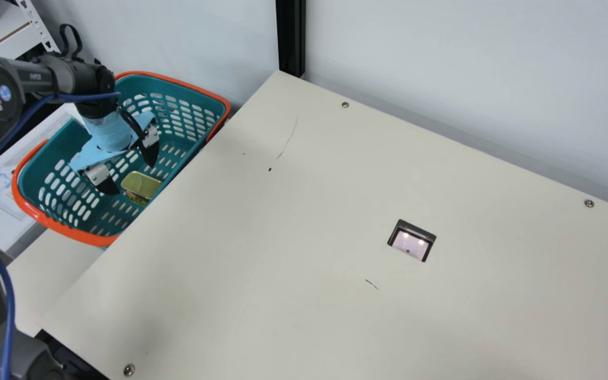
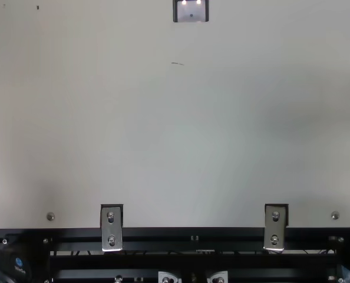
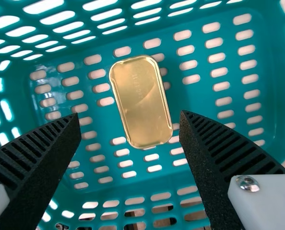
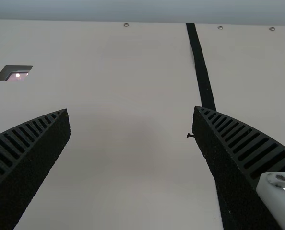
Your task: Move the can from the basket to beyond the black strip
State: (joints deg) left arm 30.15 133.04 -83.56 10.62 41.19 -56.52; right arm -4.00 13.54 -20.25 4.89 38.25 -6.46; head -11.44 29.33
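The left gripper should move the can beyond the black strip (image 4: 200, 67), so it needs to grab the can by its long sides.
In the main view my left gripper (image 1: 129, 171) hangs open inside the teal basket (image 1: 143, 79), close to the gold-topped can (image 1: 143, 183). The left wrist view has the rectangular can (image 3: 141, 100) lying on the basket floor (image 3: 219, 86). There my left gripper (image 3: 130, 115) stands open, its fingers spread wider than the can and not touching it. Over the cream table, my right gripper (image 4: 132, 111) is open with nothing between its fingers. The black strip (image 4: 200, 67) runs across the table in the right wrist view, partly hidden behind one finger.
The basket's orange rim (image 1: 61, 227) meets the left edge of the cream table (image 1: 335, 184). A dark-framed square opening (image 1: 412, 241) is set in the table. A black post (image 1: 291, 37) rises at the back corner by the wall. Metal brackets (image 2: 111, 227) hold the front rail.
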